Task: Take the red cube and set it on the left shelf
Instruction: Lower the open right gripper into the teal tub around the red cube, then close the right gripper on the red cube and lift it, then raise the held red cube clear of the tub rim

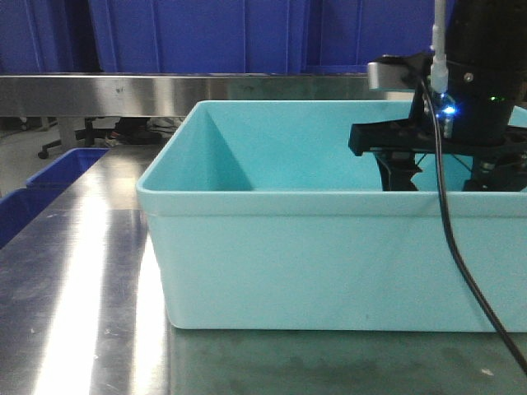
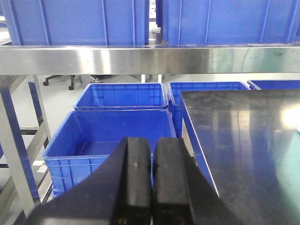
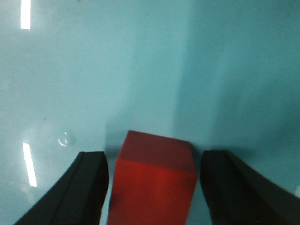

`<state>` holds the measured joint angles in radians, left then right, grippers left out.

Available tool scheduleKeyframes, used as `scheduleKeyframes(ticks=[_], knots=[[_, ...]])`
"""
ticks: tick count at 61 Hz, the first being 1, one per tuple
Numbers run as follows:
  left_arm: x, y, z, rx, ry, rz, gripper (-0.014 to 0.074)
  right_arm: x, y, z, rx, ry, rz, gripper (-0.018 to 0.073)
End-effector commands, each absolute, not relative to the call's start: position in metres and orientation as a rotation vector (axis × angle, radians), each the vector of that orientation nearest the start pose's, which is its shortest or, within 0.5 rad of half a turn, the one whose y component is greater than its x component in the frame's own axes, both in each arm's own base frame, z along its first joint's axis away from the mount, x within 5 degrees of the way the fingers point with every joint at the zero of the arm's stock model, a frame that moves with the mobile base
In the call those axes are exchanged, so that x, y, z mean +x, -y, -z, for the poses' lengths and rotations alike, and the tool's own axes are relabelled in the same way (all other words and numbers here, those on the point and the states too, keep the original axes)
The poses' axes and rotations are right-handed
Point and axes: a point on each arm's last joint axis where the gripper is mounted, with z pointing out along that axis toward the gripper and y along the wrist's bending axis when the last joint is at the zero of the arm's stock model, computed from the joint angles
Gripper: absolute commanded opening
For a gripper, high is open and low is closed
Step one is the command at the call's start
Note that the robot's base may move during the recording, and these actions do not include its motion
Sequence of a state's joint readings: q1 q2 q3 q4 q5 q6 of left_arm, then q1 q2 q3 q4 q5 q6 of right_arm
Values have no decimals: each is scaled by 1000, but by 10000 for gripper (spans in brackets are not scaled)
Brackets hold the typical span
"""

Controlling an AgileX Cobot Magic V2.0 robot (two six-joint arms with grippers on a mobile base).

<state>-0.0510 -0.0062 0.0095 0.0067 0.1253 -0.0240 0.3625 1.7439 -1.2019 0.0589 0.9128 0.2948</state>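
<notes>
The robot's right gripper next needs to grab the red cube by its opposite sides to carry it out of the teal bin (image 1: 329, 255) to the left shelf.
The red cube (image 3: 152, 180) rests on the floor of the teal bin (image 1: 329, 255); only the right wrist view shows it. My right gripper (image 3: 154, 161) is lowered inside the bin, open, with one black finger on each side of the cube and a narrow gap at both sides. In the front view the right gripper (image 1: 445, 181) dips behind the bin's near wall, which hides the cube. My left gripper (image 2: 152, 150) is shut with nothing in it, held off the left edge of the table. A steel shelf (image 2: 150, 60) runs across the back.
The teal bin sits on a steel table (image 1: 82, 329). Blue crates (image 2: 112, 136) stand on the floor left of the table, and more blue crates (image 2: 75, 21) sit on the shelf. A black cable (image 1: 461, 263) hangs in front of the bin's right side.
</notes>
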Motion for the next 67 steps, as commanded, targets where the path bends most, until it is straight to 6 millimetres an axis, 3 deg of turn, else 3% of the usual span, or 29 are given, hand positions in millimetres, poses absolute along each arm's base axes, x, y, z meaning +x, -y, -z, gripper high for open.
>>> scheduleKeyframes(ticks=[1,6,19,28,36,43,53,60,67], knots=[[56,3,-200,26,-1535,66,102,323,-124,-233,-51,-2872,-192,529],[56,3,-200,26,-1535,66,102,323,-124,-232,-51,-2875,-191,496],[56,3,-200,26,-1535,66,102,323,-124,-241,-54,-2887,-188,288],[56,3,-200,26,-1535,66,102,322,-123,-267,-62,-2816,-207,267],[56,3,-200,26,-1535,66,102,313,-118,-306,-78,-2678,-234,267],[56,3,-200,26,-1535,66,102,298,-111,-339,-117,-2541,-248,267],[56,3,-200,26,-1535,66,102,259,-99,-385,-216,-2373,-263,267],[56,3,-200,26,-1535,66,102,227,-88,-403,-270,-2269,-262,267],[56,3,-200,26,-1535,66,102,190,-73,-409,-269,-2174,-278,267]])
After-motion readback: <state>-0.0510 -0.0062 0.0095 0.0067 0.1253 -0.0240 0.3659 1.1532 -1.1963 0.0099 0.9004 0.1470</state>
